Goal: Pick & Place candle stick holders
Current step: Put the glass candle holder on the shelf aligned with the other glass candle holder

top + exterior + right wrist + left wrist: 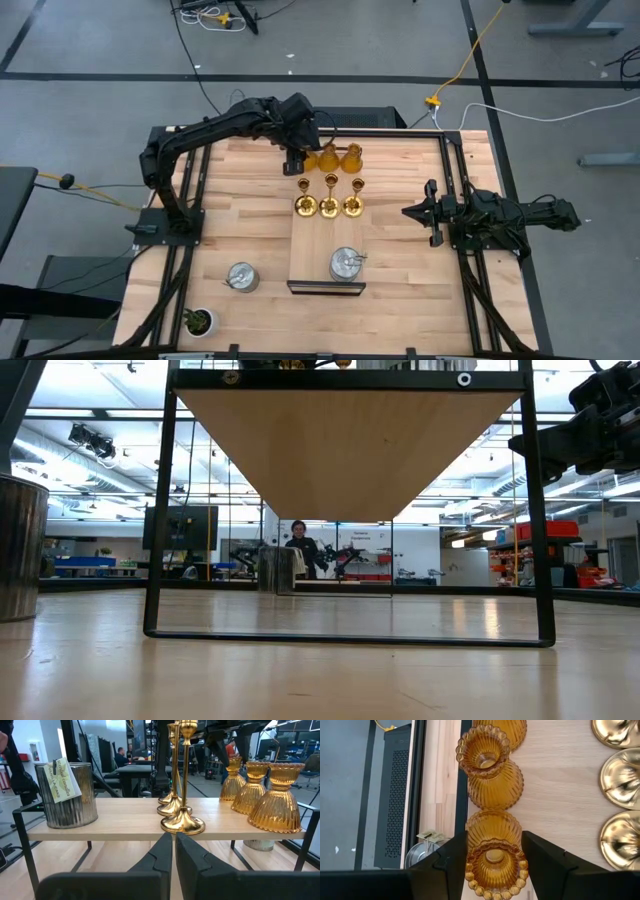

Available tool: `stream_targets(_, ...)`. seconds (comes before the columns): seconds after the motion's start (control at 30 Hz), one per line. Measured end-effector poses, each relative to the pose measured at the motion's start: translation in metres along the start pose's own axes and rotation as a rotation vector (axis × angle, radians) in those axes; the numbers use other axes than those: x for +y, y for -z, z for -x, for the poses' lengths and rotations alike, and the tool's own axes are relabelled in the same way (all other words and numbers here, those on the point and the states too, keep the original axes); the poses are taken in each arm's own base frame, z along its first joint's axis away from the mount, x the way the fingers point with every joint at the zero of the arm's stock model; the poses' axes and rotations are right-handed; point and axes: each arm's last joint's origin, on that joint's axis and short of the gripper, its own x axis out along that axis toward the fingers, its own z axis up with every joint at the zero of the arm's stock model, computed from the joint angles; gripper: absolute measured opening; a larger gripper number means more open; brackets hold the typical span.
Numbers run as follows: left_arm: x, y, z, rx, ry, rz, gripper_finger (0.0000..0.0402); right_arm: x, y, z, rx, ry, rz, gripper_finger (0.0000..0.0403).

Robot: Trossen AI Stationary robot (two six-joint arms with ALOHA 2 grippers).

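Observation:
The amber holder's bell base rests on the wooden shelf and the holder would stand, so my left gripper releases it now.
Three amber bell-shaped candle stick holders (330, 158) stand in a row along the far edge of a raised wooden shelf (310, 240). In front of them are three gold thin-stemmed ones (329, 203). One silver holder (346, 263) sits near the shelf's near edge, and another (242, 277) stands on the table. My left gripper (296, 160) reaches in from the far left and is shut on the leftmost amber holder (495, 860). My right gripper (173, 852) waits at the table's right, shut and level, touching nothing. My left gripper pinches the amber holder's top cup between its two fingers (450, 865), one on each side. The fingers point about straight down from above. The holder stands upright, its open cup up, in line with the other two on the shelf.
A small potted plant (198, 321) stands at the table's near left corner. Beside the held holder are the second amber one (490, 770) and the gold bases (620, 775). A silver tin with a tag (420, 851) shows below the shelf's far edge.

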Motion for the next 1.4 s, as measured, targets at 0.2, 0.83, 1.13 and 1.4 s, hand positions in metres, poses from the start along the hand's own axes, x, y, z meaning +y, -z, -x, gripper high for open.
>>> stream_targets(0.2, -0.0001, -0.0001, 0.0000, 0.000, 0.000, 0.003, 0.0181, 0.0000, -0.0001, 0.0000, 0.000, 0.000, 0.000, 0.0027)
stream_targets(0.83, 0.0008, -0.0009, 0.0000, -0.008, -0.011, 0.003, 0.0214, 0.0000, 0.0000, 0.0000, 0.000, 0.000, 0.000, 0.0027)
stream_targets(1.13, 0.0012, -0.0021, 0.0000, -0.021, -0.014, 0.002, 0.0217, 0.0000, 0.0001, 0.0000, 0.000, 0.000, 0.000, 0.0027)
stream_targets(1.4, 0.0022, -0.0016, 0.0002, -0.006, -0.048, 0.001, 0.0262, 0.0000, 0.0000, 0.0000, 0.000, 0.000, 0.000, 0.0027)
